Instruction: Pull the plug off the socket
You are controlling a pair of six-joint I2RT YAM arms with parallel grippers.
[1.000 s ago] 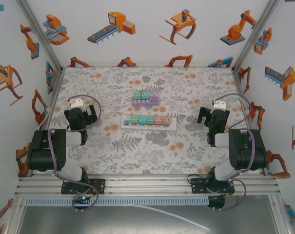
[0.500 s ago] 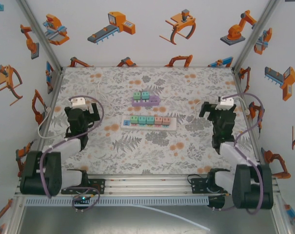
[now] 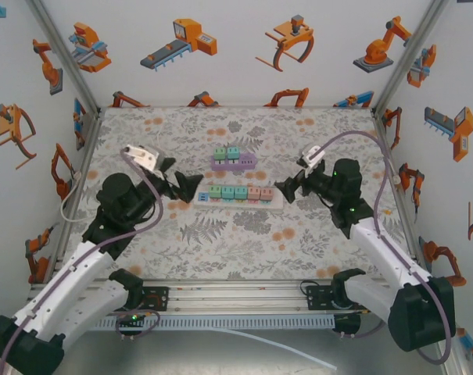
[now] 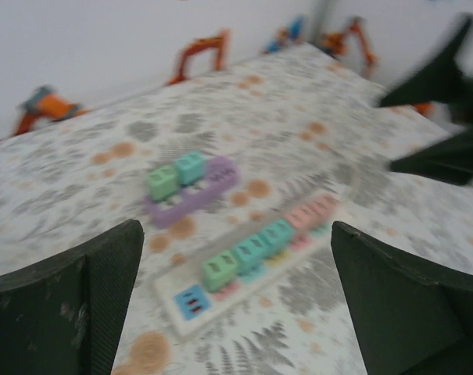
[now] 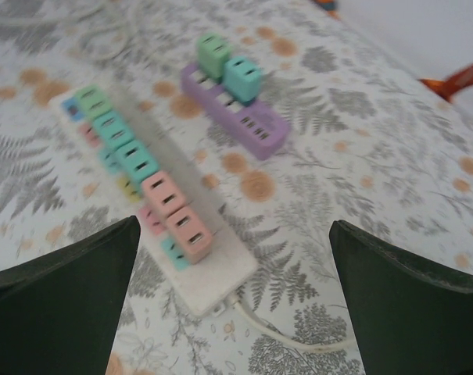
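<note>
I should use my right gripper to grab the pink plug nearest the cable [image 3: 266,194] by the plug's sides facing the socket's long edges and pull it off the socket.
A white socket strip [image 3: 238,197] lies mid-table, carrying a row of plugs: green [image 5: 91,100], two teal [image 5: 138,162] and two pink [image 5: 191,230]. My left gripper [image 3: 187,187] hovers open just off the strip's left end, and in the blurred left wrist view its gripper [image 4: 236,312] frames the green plug [image 4: 219,269] ahead. My right gripper [image 3: 293,181] hovers open off the strip's right end. In the right wrist view, that gripper [image 5: 232,312] stands above the strip's cable end [image 5: 220,269], just short of the pink plugs. Nothing is between either pair of fingers.
A purple socket strip [image 3: 234,162] with a green plug [image 5: 214,53] and a teal plug [image 5: 242,78] lies just behind the white one. The white strip's cable [image 5: 299,336] trails from its right end. Enclosure walls ring the patterned table [image 3: 244,234].
Both arms have unfolded from the table's sides and swung inward. Each gripper has gone from near its own wall to one end of the white strip.
</note>
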